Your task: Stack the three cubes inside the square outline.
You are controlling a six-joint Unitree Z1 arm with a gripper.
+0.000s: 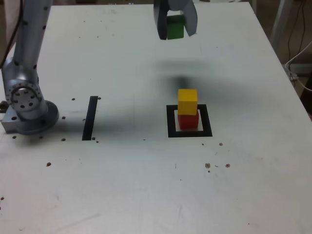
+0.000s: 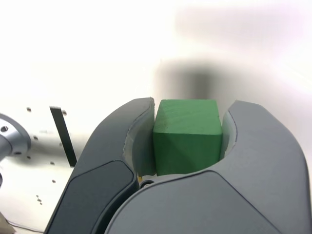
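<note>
The green cube [image 1: 175, 27] hangs high above and behind the yellow cube [image 1: 187, 101] in the exterior view, so it is too early to let go. My gripper needs to first move the green cube toward the stack.
My gripper [image 1: 176, 33] hangs high above the table at the top of the exterior view, shut on the green cube [image 1: 175, 27]. In the wrist view the same green cube [image 2: 187, 136] sits squeezed between the two grey jaws of the gripper [image 2: 189, 109]. Below and nearer the camera, the yellow cube [image 1: 187, 101] rests on the red cube [image 1: 188, 120], and both stand inside the black square outline [image 1: 171, 122]. The held cube is well above that stack and farther back.
A straight black tape strip [image 1: 90, 117] lies toward the exterior view's left, and the same tape strip [image 2: 63, 135] shows in the wrist view. The arm's grey base [image 1: 27, 105] stands at the far left. Small dark specks dot the white table [image 1: 146, 195].
</note>
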